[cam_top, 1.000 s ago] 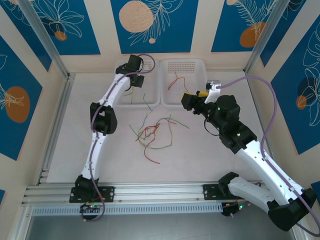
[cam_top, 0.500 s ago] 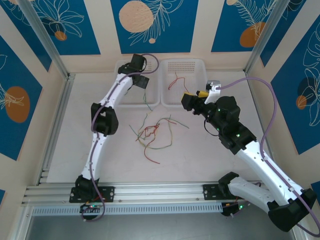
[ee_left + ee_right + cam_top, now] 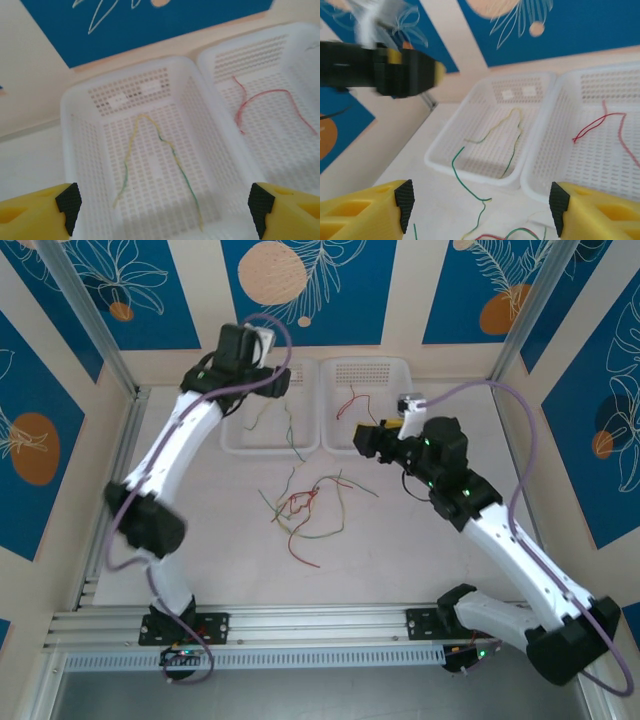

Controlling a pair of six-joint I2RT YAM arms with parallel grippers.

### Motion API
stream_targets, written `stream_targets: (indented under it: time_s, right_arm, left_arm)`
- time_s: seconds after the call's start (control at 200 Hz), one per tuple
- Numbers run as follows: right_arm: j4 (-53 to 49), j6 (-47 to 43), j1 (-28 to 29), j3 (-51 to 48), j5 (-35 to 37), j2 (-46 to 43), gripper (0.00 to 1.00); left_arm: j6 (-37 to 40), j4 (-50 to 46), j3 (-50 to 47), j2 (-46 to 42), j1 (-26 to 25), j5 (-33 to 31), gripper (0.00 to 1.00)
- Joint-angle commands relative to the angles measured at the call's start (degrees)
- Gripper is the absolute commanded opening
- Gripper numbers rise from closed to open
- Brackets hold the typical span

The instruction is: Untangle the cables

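I will next grab the red and green wires of the heap on its nearest side with my right gripper. The opposite side then stays free to untangle.
The tangled cables (image 3: 305,508), thin red, green and tan wires, lie in a loose heap on the table's middle. A yellow-green wire (image 3: 172,150) lies flat in the left white basket (image 3: 75,100). A red wire (image 3: 260,97) rests in the right basket (image 3: 300,35). My left gripper (image 3: 278,382) hovers open and empty above the left basket, its yellow fingers (image 3: 35,212) wide apart. My right gripper (image 3: 362,440) stands open and empty over the table in front of the baskets. Between its fingers (image 3: 365,210) a green wire (image 3: 462,175) runs from the left basket's rim onto the table.
The two baskets (image 3: 325,405) sit side by side against the back wall. Aluminium frame rails (image 3: 110,490) border the table on the left and at the front. Loose wire ends (image 3: 303,558) spread toward the near edge.
My left gripper opened and dropped the yellow-green wire into the left basket, then rose and swung back with its arm. My right gripper shifted slightly toward the baskets.
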Motion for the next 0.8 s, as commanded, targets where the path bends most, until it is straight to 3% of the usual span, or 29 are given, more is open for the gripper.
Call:
stream_targets:
  time_s: [0.0,0.085,0.175,0.31,0.415,0.58,0.795]
  right_arm:
    - [-2.7,-2.5,0.2,1.2,-11.3,5.7,0.69]
    - [1.3,-3.5,0.3,-1.8,-16.4,7.2,0.67]
    - [0.6,-2.5,-0.1,-1.6,-21.3,11.2,0.66]
    - [-6.1,4.1,1.2,1.1,-21.0,19.4,0.57]
    - [-4.7,12.3,2.7,-1.7,-21.0,22.0,0.55]
    - [-2.7,18.8,6.8,-3.8,-19.9,25.2,0.68]
    - [-7.0,25.7,9.1,-2.4,-17.8,32.4,0.69]
  left_arm:
    - [-7.0,23.5,-25.3,-18.1,-1.4,7.2,0.84]
    - [-8.6,33.3,-42.6,-29.1,-1.5,11.2,0.77]
    - [-8.4,33.0,-52.5,-36.3,-1.9,13.3,0.73]
    - [-6.2,27.8,-59.8,-42.1,-4.8,19.6,0.71]
    - [-4.7,24.6,-64.1,-44.8,-8.0,19.2,0.71]
    - [-7.3,29.4,-71.6,-46.6,-9.6,20.1,0.70]
    - [-8.7,32.4,-77.1,-47.6,-10.8,16.0,0.68]
